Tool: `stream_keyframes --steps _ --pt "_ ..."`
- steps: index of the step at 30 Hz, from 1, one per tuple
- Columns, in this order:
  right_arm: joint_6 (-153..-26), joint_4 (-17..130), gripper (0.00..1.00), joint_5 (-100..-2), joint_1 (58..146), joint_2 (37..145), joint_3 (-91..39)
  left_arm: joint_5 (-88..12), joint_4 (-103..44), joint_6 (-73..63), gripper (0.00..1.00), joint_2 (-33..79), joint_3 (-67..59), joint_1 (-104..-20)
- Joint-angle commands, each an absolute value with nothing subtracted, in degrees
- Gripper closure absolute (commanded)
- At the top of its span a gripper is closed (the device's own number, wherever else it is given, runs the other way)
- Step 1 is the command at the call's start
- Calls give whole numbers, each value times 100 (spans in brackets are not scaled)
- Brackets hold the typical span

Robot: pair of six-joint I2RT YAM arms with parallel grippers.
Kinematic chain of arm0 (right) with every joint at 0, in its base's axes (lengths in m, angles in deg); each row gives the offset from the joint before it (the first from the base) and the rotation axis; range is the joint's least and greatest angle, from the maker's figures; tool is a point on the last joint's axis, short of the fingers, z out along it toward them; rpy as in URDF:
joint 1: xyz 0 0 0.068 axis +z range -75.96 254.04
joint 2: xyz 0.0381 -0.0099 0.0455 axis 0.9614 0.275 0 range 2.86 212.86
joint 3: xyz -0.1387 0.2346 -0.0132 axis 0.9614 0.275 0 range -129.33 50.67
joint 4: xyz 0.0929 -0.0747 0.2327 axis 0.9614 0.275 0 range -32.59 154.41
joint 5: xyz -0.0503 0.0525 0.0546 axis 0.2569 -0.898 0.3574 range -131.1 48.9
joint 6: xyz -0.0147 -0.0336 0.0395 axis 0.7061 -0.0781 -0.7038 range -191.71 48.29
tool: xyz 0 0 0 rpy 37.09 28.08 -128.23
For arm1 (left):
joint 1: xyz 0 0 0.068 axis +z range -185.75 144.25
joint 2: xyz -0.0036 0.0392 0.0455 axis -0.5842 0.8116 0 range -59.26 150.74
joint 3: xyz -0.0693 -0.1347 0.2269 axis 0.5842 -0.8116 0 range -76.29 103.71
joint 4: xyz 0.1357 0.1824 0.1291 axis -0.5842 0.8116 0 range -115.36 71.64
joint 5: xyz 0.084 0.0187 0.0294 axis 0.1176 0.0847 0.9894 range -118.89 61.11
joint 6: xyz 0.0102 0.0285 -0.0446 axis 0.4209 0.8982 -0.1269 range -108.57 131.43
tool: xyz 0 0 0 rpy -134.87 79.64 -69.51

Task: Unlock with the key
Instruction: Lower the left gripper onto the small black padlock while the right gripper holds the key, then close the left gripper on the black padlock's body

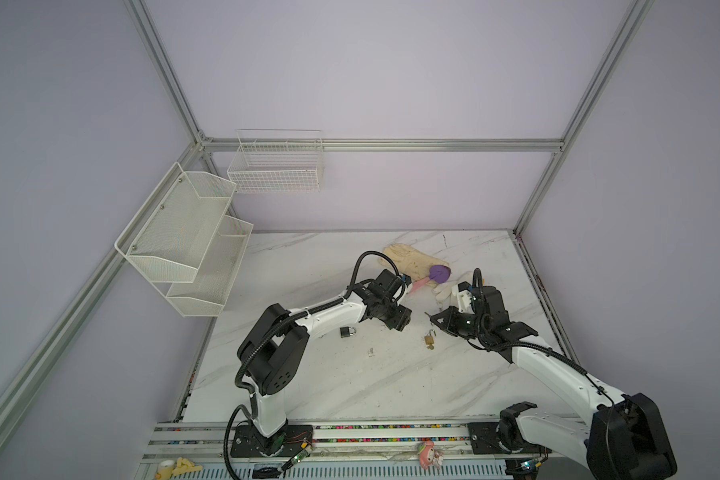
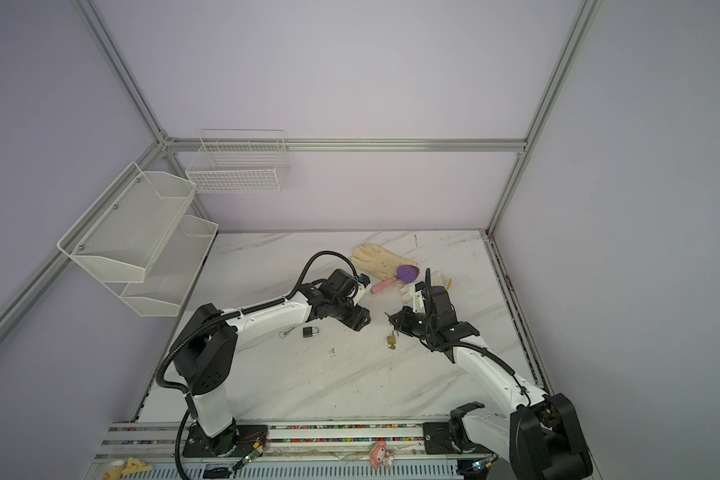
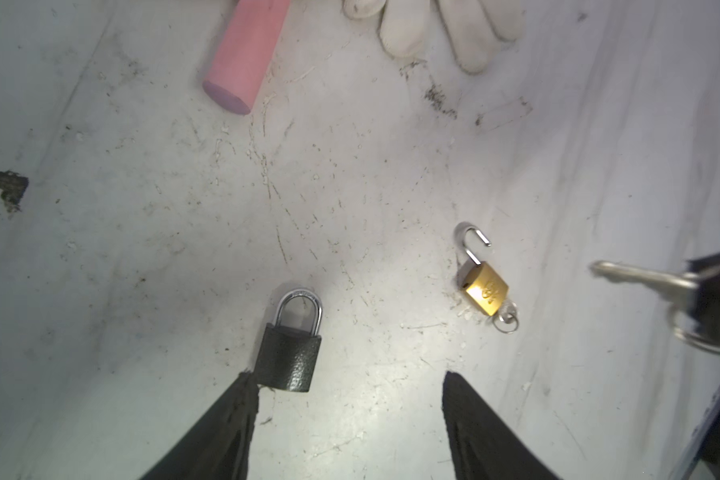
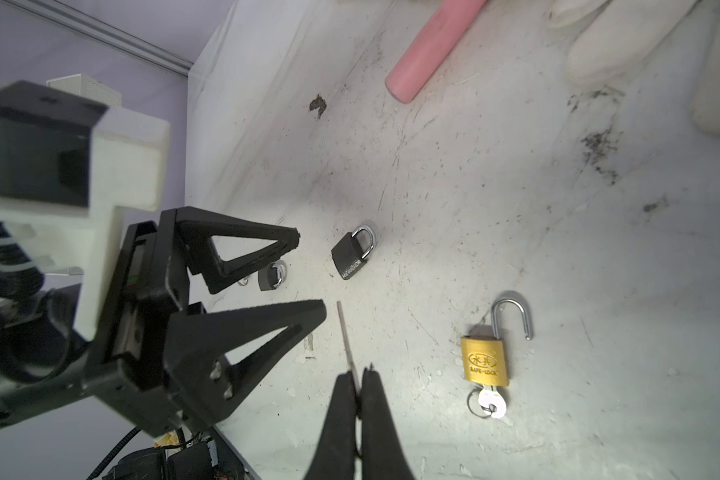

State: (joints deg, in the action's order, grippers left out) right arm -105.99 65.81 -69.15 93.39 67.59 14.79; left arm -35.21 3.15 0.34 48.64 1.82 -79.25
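Observation:
My left gripper grabs the black padlock [image 1: 348,331] [image 3: 289,353] by the sides of its body next, which leaves the shackle and keyhole end free for unlocking.
A black padlock [image 1: 348,331] [image 2: 311,331] lies flat on the marble table with its shackle closed. In the left wrist view the black padlock [image 3: 289,353] sits just beyond one fingertip of my open left gripper [image 3: 346,378], which holds nothing. My left gripper [image 1: 402,321] hovers to the right of that lock. My right gripper [image 4: 358,374] is shut on a silver key [image 4: 345,336], whose blade sticks out toward the left gripper [image 4: 308,272]. The key [image 3: 641,276] also shows in the left wrist view. A brass padlock [image 4: 484,359] [image 1: 430,340] lies with its shackle open and its own key in it.
A pink-handled tool [image 1: 420,282] with a purple head and pale work gloves [image 1: 408,259] lie behind the grippers. A small dark object with a metal ring [image 4: 271,276] lies past the black padlock. White mesh shelves [image 1: 184,241] and a wire basket [image 1: 275,166] hang on the left walls.

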Motion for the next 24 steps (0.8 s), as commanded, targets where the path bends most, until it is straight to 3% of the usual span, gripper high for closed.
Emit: stream_keyframes --steps 1,13,24 --pt "-10467 6699 100 -6861 9279 6708 1341 -3349 873 456 29 5185 903 -7900" --pt "-10442 6690 100 -6822 9258 6677 1294 -3306 1204 139 30 5769 1192 -8004" --pt "-10381 6666 100 -6873 9245 6694 1335 -2294 1617 -766 38 6165 1362 -8293"
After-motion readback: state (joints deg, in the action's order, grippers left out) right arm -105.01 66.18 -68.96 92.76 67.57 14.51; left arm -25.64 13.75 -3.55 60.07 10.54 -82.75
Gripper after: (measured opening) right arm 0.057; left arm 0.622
